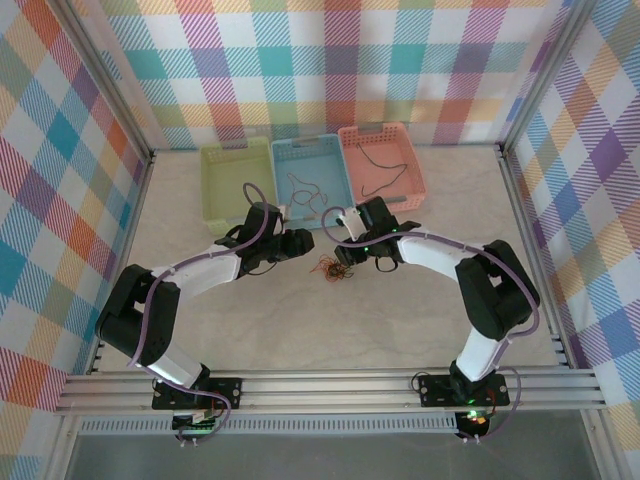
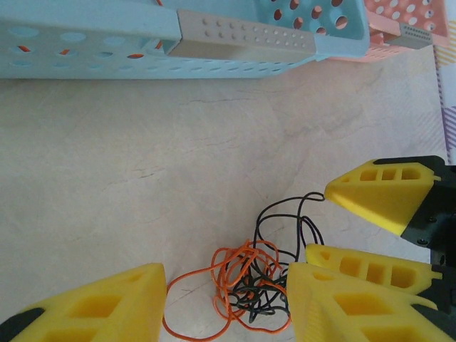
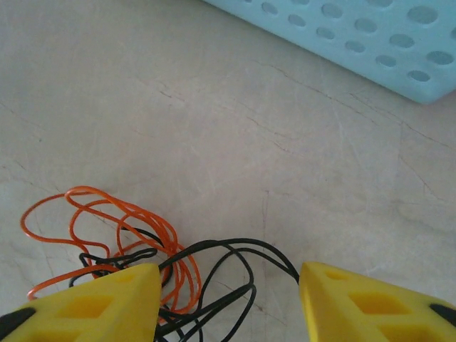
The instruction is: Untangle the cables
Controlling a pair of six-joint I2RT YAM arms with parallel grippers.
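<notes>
The black loops between the open fingers of my right gripper lie below the fingers on the tabletop. It isn't time to close on the loops yet: my right gripper needs to first come down.
The cables (image 1: pixel 333 268) lie as a small tangle of orange and black wire on the table between the two arms. In the left wrist view the tangle (image 2: pixel 249 285) sits between the yellow fingers of my left gripper (image 2: pixel 224 299), which is open and straddles it. My right gripper (image 2: pixel 318 222) reaches in from the right, and a black loop touches its upper fingertip. In the right wrist view black loops (image 3: pixel 228 278) run between the jaws of my open right gripper (image 3: pixel 228 299), with orange loops (image 3: pixel 107 221) to the left. In the top view the left gripper (image 1: pixel 303 243) and right gripper (image 1: pixel 350 248) face each other above the tangle.
Three baskets stand in a row at the back: green (image 1: pixel 237 180), blue (image 1: pixel 310 172) with a thin orange wire in it, pink (image 1: pixel 380 165) with a black wire. The blue basket's wall (image 2: pixel 85 50) is close ahead of the left gripper.
</notes>
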